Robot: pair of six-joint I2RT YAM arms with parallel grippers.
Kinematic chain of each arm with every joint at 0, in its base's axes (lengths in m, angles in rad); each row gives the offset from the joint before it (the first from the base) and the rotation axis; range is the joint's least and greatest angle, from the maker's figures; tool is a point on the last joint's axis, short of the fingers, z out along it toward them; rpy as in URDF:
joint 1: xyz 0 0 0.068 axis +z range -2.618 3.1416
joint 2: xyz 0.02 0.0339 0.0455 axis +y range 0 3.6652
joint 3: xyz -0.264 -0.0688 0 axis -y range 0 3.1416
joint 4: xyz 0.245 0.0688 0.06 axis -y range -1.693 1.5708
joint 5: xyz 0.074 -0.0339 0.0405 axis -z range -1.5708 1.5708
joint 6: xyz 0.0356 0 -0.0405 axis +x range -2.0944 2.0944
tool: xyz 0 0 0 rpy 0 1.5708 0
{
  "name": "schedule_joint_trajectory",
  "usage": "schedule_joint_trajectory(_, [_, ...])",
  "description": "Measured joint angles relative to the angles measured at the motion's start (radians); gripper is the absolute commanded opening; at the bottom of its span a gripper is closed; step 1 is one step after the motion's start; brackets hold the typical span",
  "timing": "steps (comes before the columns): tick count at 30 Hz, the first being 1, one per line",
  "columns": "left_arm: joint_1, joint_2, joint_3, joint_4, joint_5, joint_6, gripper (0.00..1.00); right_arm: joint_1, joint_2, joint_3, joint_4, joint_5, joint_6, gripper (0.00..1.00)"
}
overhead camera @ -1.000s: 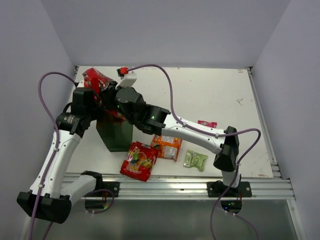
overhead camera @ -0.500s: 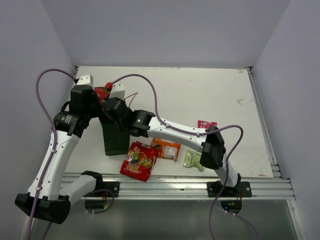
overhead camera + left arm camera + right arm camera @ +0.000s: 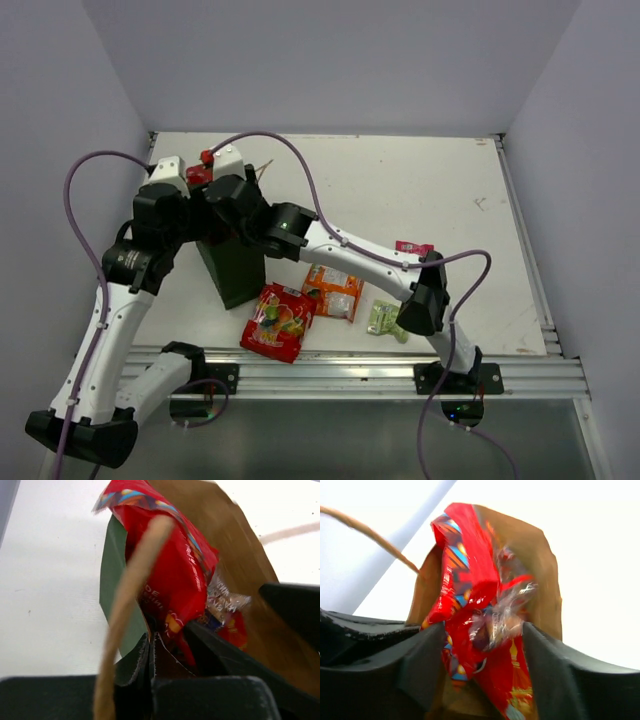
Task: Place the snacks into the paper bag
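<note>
My right gripper reaches the second large red packet (image 3: 278, 322) next and grips it near its far end, which leaves the rest of the packet free to fit the bag's opening.
The dark green paper bag (image 3: 232, 272) stands upright at the left of the table. My left gripper (image 3: 150, 645) is shut on the bag's rim, beside the loop handle (image 3: 131, 592). A large red snack packet (image 3: 470, 587) sits inside the bag's brown mouth, partly sticking out. My right gripper (image 3: 482, 652) is over the mouth, open, its fingers either side of that packet. On the table lie another red packet (image 3: 278, 320), an orange-white one (image 3: 335, 292), a small pale green one (image 3: 386, 319) and a small pink one (image 3: 413, 248).
Both arms crowd over the bag (image 3: 107, 580) at the back left, with purple cables looping above them. The loose packets lie just right of the bag, near the metal rail (image 3: 350, 355) at the front edge. Grey walls close in the left, back and right.
The red packet, held high over the bag a second ago, has dropped into the bag's mouth. My right gripper has opened and let go of it. The left still holds the rim.
</note>
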Motion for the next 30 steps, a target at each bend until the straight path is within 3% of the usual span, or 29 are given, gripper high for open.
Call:
schedule_joint_trajectory(6, [-0.008, 0.000, 0.000, 0.013, -0.032, 0.035, 0.00, 0.022, -0.121, 0.002, 0.019, -0.033, -0.089, 0.77])
schedule_joint_trajectory(9, [-0.006, 0.013, -0.019, 0.016, -0.054, 0.063, 0.00, 0.072, -0.295, -0.036, 0.043, -0.054, -0.097, 0.76])
schedule_joint_trajectory(14, [-0.006, -0.026, -0.066, 0.043, -0.077, 0.095, 0.00, 0.100, -0.634, -0.292, 0.092, -0.053, -0.080, 0.76])
schedule_joint_trajectory(17, [-0.006, -0.053, -0.081, 0.047, -0.101, 0.108, 0.00, 0.084, -0.740, -0.468, 0.111, -0.050, -0.054, 0.75])
schedule_joint_trajectory(22, [-0.006, -0.072, -0.092, 0.044, -0.165, 0.114, 0.00, 0.082, -0.667, -0.763, 0.128, -0.113, -0.007, 0.75])
schedule_joint_trajectory(26, [-0.006, -0.091, -0.112, 0.049, -0.216, 0.115, 0.00, 0.082, -0.504, -0.890, 0.099, -0.185, 0.002, 0.73])
schedule_joint_trajectory(30, [-0.005, -0.121, -0.146, 0.077, -0.241, 0.118, 0.00, 0.078, -0.466, -0.953, 0.099, -0.223, 0.002, 0.73])
